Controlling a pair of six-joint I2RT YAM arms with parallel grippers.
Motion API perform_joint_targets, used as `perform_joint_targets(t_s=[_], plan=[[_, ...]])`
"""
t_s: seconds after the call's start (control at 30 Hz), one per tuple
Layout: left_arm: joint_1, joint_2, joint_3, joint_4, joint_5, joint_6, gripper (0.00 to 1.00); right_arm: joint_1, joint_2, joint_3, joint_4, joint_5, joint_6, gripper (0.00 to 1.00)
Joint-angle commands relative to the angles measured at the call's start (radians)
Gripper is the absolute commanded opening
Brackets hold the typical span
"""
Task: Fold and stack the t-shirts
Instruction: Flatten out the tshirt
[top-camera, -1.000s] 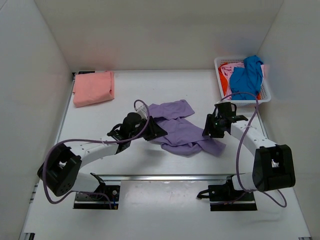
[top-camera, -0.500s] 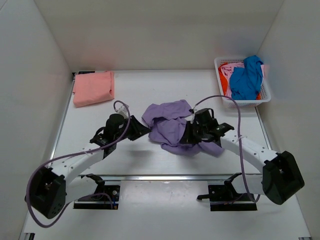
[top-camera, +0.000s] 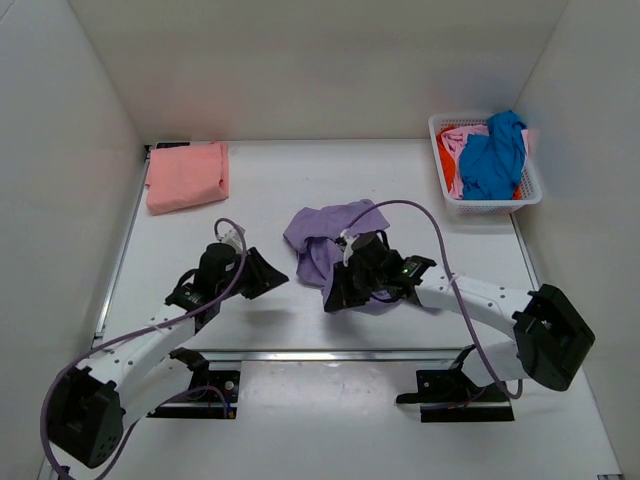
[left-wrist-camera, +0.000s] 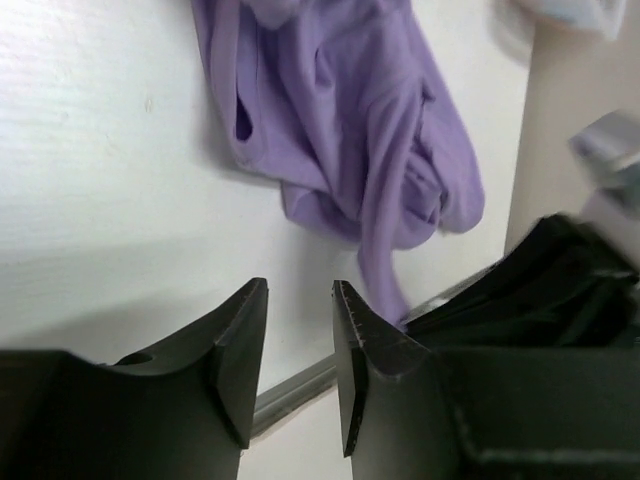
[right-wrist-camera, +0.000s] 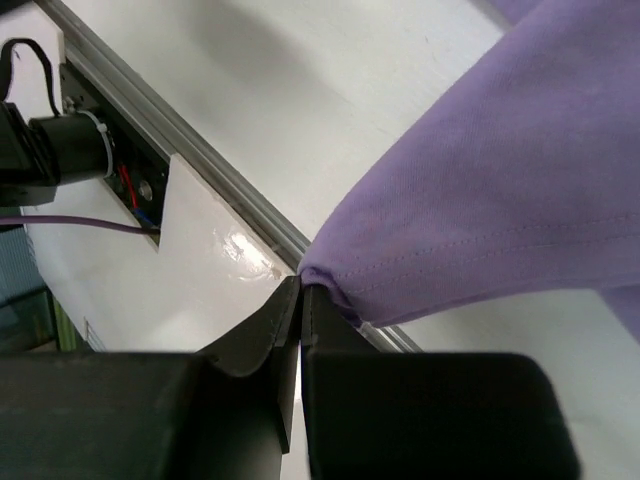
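Note:
My left gripper next needs to take the lavender-purple t-shirt (top-camera: 325, 232) by the hem at my right gripper. That leaves my right gripper free to help spread the t-shirt for folding.
A lavender-purple t-shirt (top-camera: 325, 232) lies bunched at the table's middle; it also shows in the left wrist view (left-wrist-camera: 340, 120) and the right wrist view (right-wrist-camera: 500, 190). My right gripper (top-camera: 335, 297) is shut on a hem of this shirt (right-wrist-camera: 335, 285) and holds it near the table's front. My left gripper (top-camera: 272, 277) is open and empty, left of the shirt; its fingers (left-wrist-camera: 240, 350) hover over bare table. A salmon-pink t-shirt (top-camera: 186, 175) lies folded at the back left. Bright blue (top-camera: 492, 155), orange-red (top-camera: 447, 148) and pink (top-camera: 465, 133) shirts fill the basket.
The white lattice basket (top-camera: 532, 186) stands at the back right. White walls enclose the table on three sides. A metal rail (top-camera: 330, 353) runs along the table's front edge, with the arm bases in front of it.
My right gripper has dragged the purple shirt's edge left and toward the front, bunching the shirt. My left gripper has let go and pulled back to the left.

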Motion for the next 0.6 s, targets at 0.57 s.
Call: perform_joint_targets(t_s=[0.57], plan=[[-0.227, 0.26, -0.1, 0.657, 0.081, -0.492, 0.57, -0.068, -0.148, -0.008, 0.134, 0.073, 0.025, 0.0]])
